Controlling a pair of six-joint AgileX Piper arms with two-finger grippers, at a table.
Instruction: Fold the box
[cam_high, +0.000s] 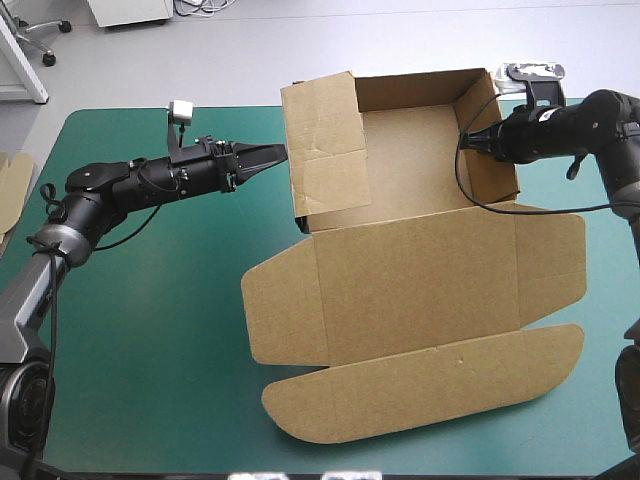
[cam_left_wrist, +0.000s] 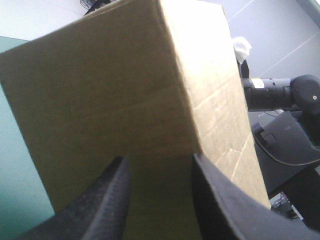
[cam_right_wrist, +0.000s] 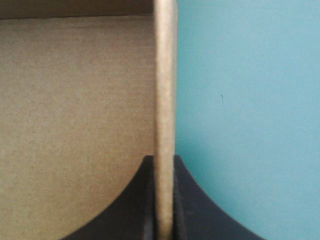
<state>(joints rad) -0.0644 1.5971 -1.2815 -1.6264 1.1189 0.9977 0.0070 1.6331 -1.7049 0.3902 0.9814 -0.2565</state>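
Observation:
The open tray (cam_high: 415, 150) is far wider than the left gripper's fingers, so the left gripper next needs to grab the thin top edge (cam_high: 290, 150) of the tray's upright side.
The brown box (cam_high: 410, 150) stands at the back middle of the table as an open tray with its walls raised. Its lid (cam_high: 415, 290) lies flat toward the front, ending in a long rounded flap (cam_high: 430, 385). My left gripper (cam_high: 272, 154) is open just outside the box's left wall (cam_high: 325, 150). In the left wrist view that gripper (cam_left_wrist: 159, 172) has its fingers apart right at the wall (cam_left_wrist: 110, 95), with nothing between them. My right gripper (cam_high: 472, 140) is shut on the top edge of the right wall (cam_high: 490, 140). The right wrist view shows the gripper (cam_right_wrist: 164, 172) pinching that wall's edge (cam_right_wrist: 165, 75).
The teal-green cover (cam_high: 150, 340) is bare to the left and front left of the box. An edge of more brown board (cam_high: 12, 185) shows at the table's left edge. The lid's side flaps reach close to the table's right edge.

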